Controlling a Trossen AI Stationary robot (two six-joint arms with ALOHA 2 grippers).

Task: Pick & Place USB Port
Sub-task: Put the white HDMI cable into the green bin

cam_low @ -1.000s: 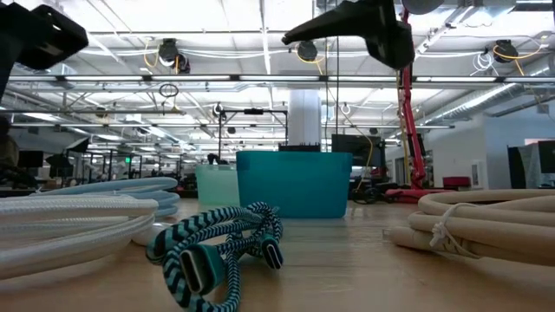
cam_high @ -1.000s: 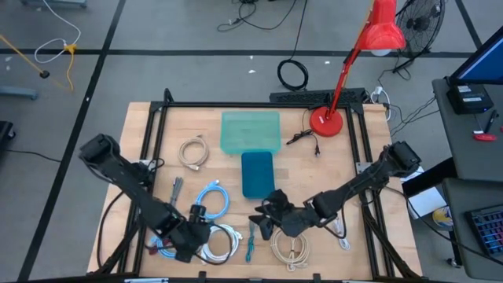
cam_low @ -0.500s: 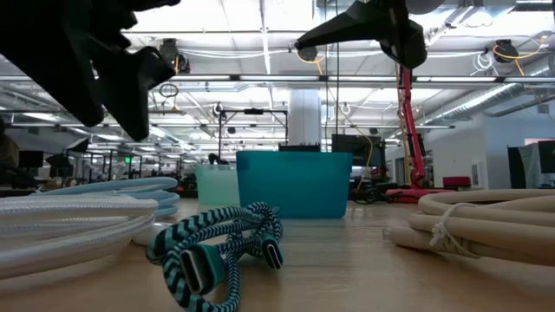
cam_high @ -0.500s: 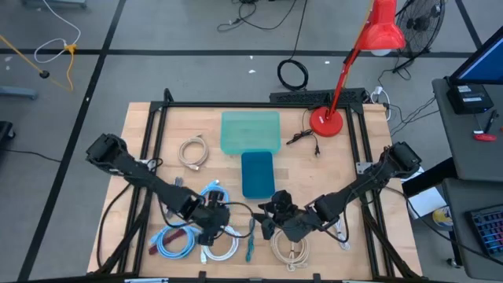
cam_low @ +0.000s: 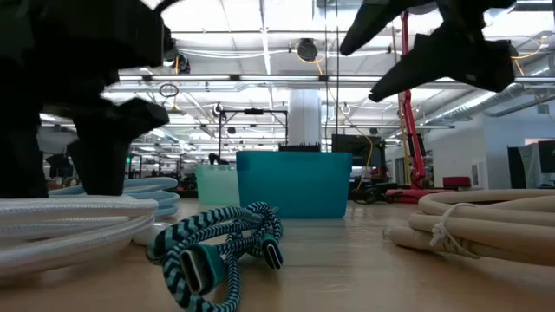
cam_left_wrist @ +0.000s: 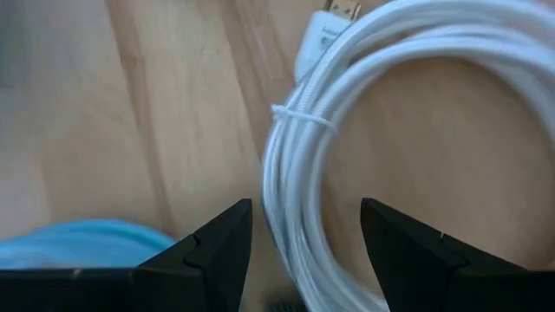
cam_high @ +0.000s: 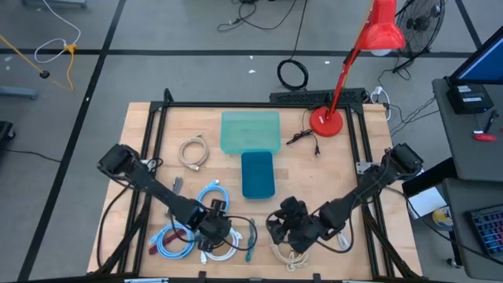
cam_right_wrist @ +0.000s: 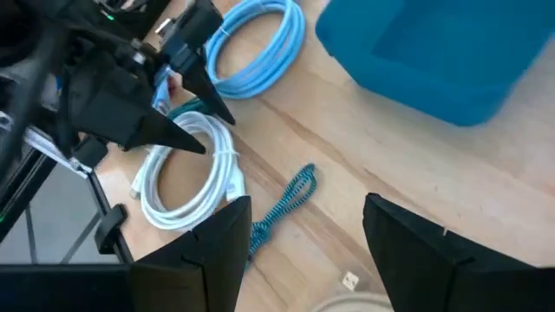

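Note:
My left gripper will next take hold of the white coil by its bundled strands near the tie, so that I can lay the coil in the light teal bin.
Several coiled cables lie flat on the wooden table. A white coil lies near the front edge, and my left gripper hangs low over it, pointing steeply down. Its open fingers stand either side of the coil's strands; whether they touch, I cannot tell. A teal braided cable lies beside the white coil. My right gripper hovers open above the table, right of that cable, tipped downward, with nothing between its fingers.
A dark teal bin and a light teal bin stand at the table's middle and far side. Two blue coils, a beige coil and a thick cream coil lie around. A red lamp stands far right.
My left gripper has swung toward the table's right and come down over the white coil, staying open. My right gripper has moved a little toward the near edge and lower, tipping its fingers further downward, still open. No cable has moved.

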